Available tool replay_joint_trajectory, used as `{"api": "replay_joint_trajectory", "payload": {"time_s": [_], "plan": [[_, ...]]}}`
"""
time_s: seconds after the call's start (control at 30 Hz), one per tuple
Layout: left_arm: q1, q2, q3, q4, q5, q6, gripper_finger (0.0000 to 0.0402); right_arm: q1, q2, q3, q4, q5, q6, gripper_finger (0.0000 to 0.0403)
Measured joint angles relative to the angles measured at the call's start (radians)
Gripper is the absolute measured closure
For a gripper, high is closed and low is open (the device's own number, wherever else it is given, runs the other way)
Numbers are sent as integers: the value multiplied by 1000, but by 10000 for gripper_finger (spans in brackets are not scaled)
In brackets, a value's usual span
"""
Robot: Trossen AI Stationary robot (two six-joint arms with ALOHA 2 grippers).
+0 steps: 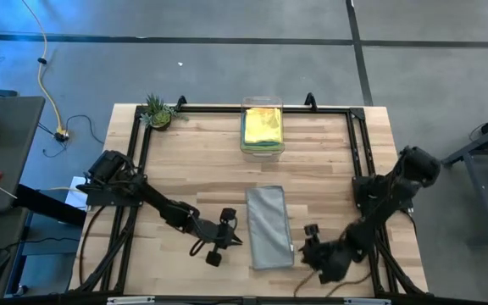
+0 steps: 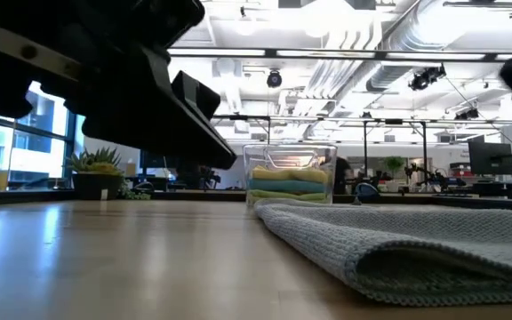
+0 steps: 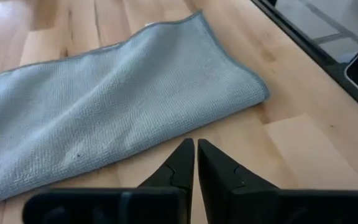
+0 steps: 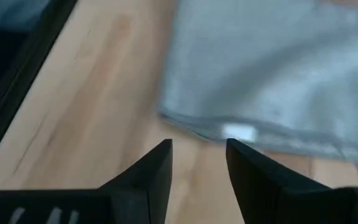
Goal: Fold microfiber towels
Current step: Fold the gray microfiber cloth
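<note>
My right gripper should next grab the grey towel by its corner beside the white label to fold it.
A grey microfiber towel (image 1: 269, 227), folded into a long strip, lies flat on the wooden table (image 1: 185, 161) near its front edge; the low view shows its doubled near end (image 2: 398, 244). My left gripper (image 1: 231, 237) hovers just left of the strip, shut, its fingertips (image 3: 196, 149) short of the towel's edge (image 3: 135, 106). My right gripper (image 1: 303, 250) is on the strip's right, open (image 4: 199, 152), facing the towel's hem with a white label (image 4: 238, 132). Yellow, green and teal towels lie stacked in a clear bin (image 1: 263, 127).
The clear bin (image 2: 292, 178) stands at the table's far middle. A small potted plant (image 1: 158, 112) sits at the far left corner. A black frame rail (image 1: 358, 144) runs round the table's edges. Bare wood lies between the bin and the grey towel.
</note>
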State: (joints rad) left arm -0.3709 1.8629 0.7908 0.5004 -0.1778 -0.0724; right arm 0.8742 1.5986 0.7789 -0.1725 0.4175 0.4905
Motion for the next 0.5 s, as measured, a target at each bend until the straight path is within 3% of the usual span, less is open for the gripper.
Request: {"api": "replay_joint_trajectory", "payload": {"time_s": [0.33,0.5], "plan": [[-37,0,10,-5,-75,-53,371,70,256,292,-231,76,-273,259],[-40,0,10,-12,-79,-79,371,69,313,338,-284,114,-378,259]]}}
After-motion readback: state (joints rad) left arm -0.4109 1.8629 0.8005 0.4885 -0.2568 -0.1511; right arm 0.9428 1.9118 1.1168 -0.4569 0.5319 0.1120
